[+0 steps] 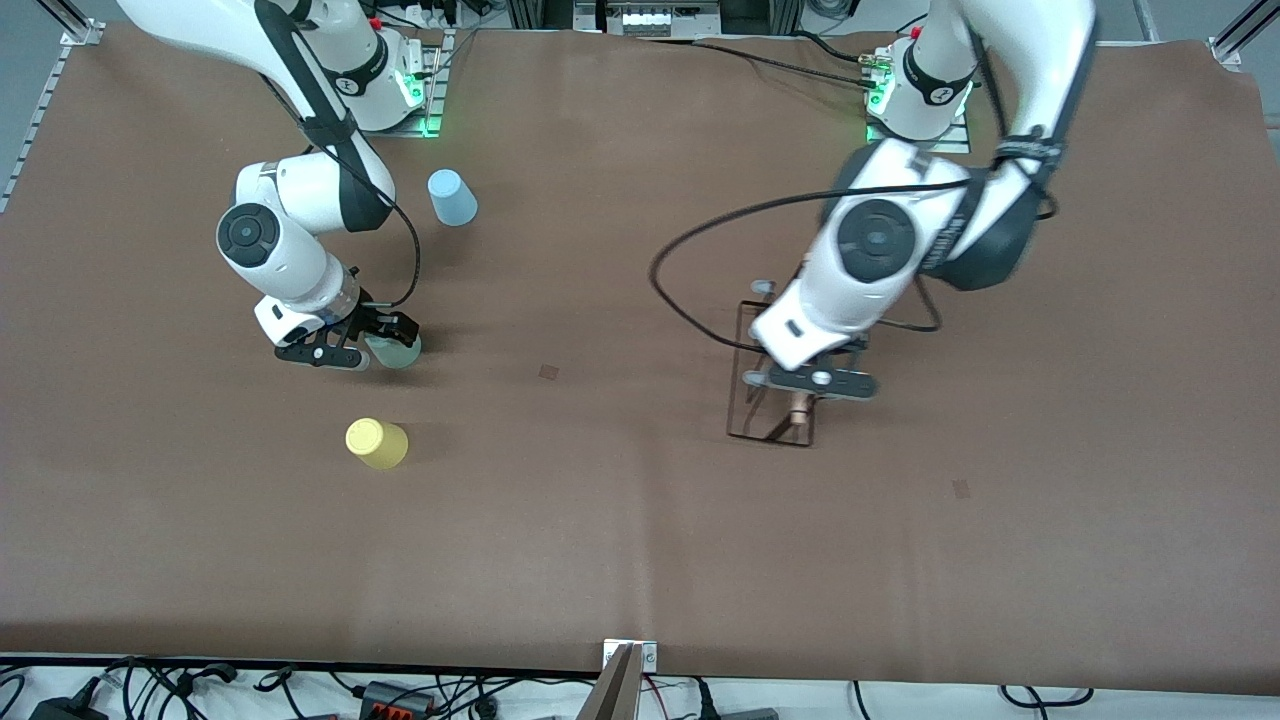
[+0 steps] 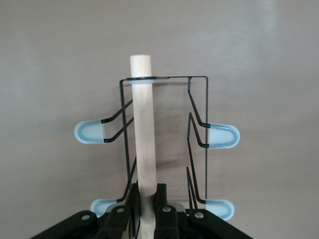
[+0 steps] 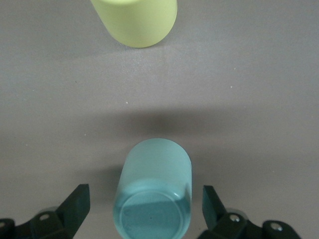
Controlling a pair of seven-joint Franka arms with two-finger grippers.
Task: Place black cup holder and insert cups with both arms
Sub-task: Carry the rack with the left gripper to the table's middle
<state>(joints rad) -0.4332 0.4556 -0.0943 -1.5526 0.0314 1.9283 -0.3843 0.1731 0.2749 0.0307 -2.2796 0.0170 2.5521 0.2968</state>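
Observation:
My right gripper pinches the pale green cup's side (image 3: 155, 167) next, to set the cup on the black cup holder.
The black cup holder (image 1: 758, 420) stands toward the left arm's end of the table. My left gripper (image 1: 806, 384) is over it, shut on its wooden rod (image 2: 143, 129); the left wrist view shows my left gripper (image 2: 146, 199) clamping the rod, with pale blue prong tips (image 2: 223, 136) on either side. My right gripper (image 1: 372, 340) is open around the pale green cup (image 1: 397, 351). In the right wrist view my right gripper (image 3: 145, 206) has one finger on each side of this cup (image 3: 154, 189), apart from it. The yellow cup (image 1: 377, 443) stands nearer the front camera and also shows in the right wrist view (image 3: 137, 20).
The light blue cup (image 1: 452, 197) stands by the right arm's base, farther from the front camera than the green cup. A black cable (image 1: 690, 240) loops from the left arm over the table beside the holder. Brown table surface (image 1: 600, 480) lies between the cups and the holder.

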